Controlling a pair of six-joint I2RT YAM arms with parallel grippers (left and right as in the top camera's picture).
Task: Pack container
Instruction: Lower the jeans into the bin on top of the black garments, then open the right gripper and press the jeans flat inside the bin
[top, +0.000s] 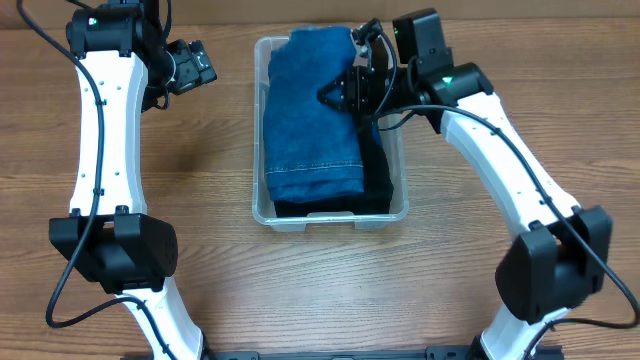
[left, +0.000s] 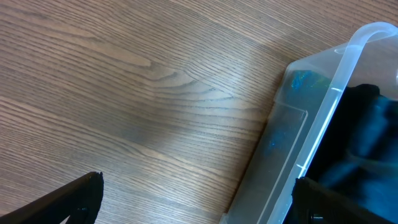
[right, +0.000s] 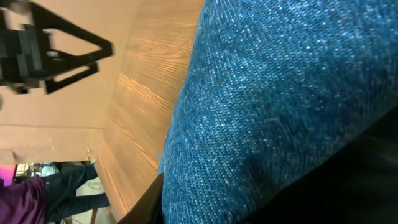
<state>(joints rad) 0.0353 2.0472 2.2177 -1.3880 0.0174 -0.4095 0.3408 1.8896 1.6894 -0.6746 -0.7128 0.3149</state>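
The robot should lower the jeans before its right gripper releases them, because the jeans' far end (top: 318, 38) in the gripper's fingers overlaps the container's far rim (top: 274, 41).
The clear container (top: 258, 120) stands mid-table and holds folded blue jeans (top: 310, 120) on top of a black garment (top: 376, 180). My right gripper (top: 337, 95) is above the container at the jeans' right edge. In the right wrist view, denim (right: 280, 93) fills the space between the fingers (right: 211, 199), so it looks shut on the jeans. My left gripper (top: 198, 65) hangs open and empty over bare wood left of the container. Its fingers (left: 199, 199) are spread wide, and the container's rim (left: 339, 81) is at the right.
The wooden table (top: 180, 180) surrounds the container. Both white arms reach in from the near edge, one on each side. The left gripper also shows as a black shape in the right wrist view (right: 50, 43).
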